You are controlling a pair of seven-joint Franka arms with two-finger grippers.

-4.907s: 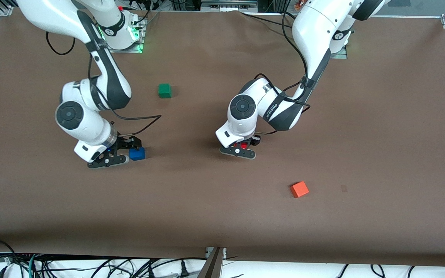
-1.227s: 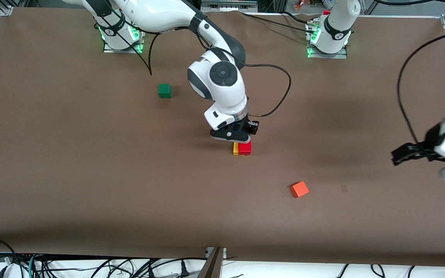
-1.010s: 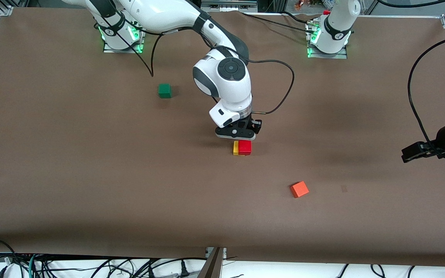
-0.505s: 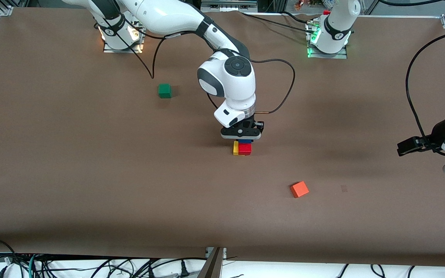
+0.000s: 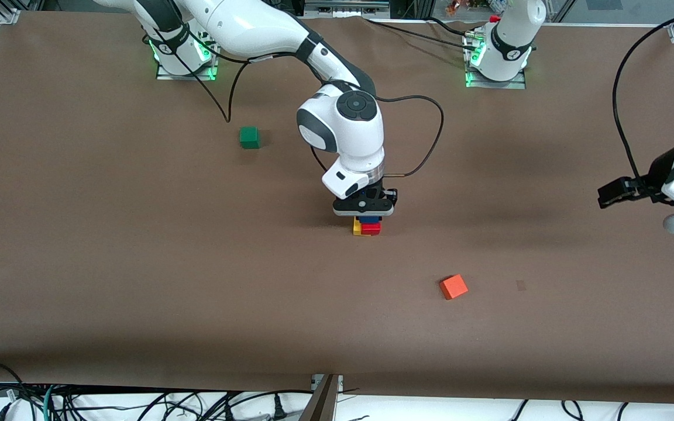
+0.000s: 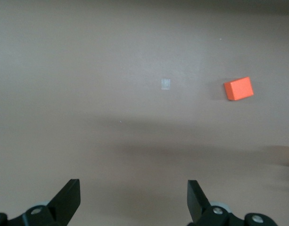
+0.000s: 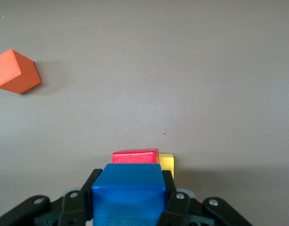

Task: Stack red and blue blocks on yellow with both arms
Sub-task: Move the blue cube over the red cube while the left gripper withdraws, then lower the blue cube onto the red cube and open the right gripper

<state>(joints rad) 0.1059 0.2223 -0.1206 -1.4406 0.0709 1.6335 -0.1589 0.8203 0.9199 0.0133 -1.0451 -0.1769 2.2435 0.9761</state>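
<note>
I can open my right gripper now: the blue block's base (image 5: 370,221) is over the red block (image 5: 371,229), so the blue block would stand.
A yellow cube (image 5: 358,228) rests on the brown table near its middle. The red block (image 5: 371,229) sits on it, shifted so that a strip of yellow shows beside it. My right gripper (image 5: 366,214) is shut on the blue block (image 5: 370,220) directly over the red one; contact between them cannot be made out. In the right wrist view the blue block (image 7: 127,193) fills the space between the fingers of the right gripper (image 7: 129,182), with the red block (image 7: 135,156) and the yellow cube (image 7: 167,164) just past it. My left gripper (image 5: 613,193) hangs open over the left arm's end of the table, and in its own view the left gripper (image 6: 133,200) holds nothing.
An orange cube (image 5: 453,286) lies nearer to the front camera than the stack, toward the left arm's end; it also shows as the orange cube (image 6: 238,88) and the orange cube (image 7: 16,71). A green cube (image 5: 249,137) sits farther back, toward the right arm's end.
My right gripper came over the stack and lowered the blue block onto or just above the red one. The left arm rose and moved away to its end of the table, now open.
</note>
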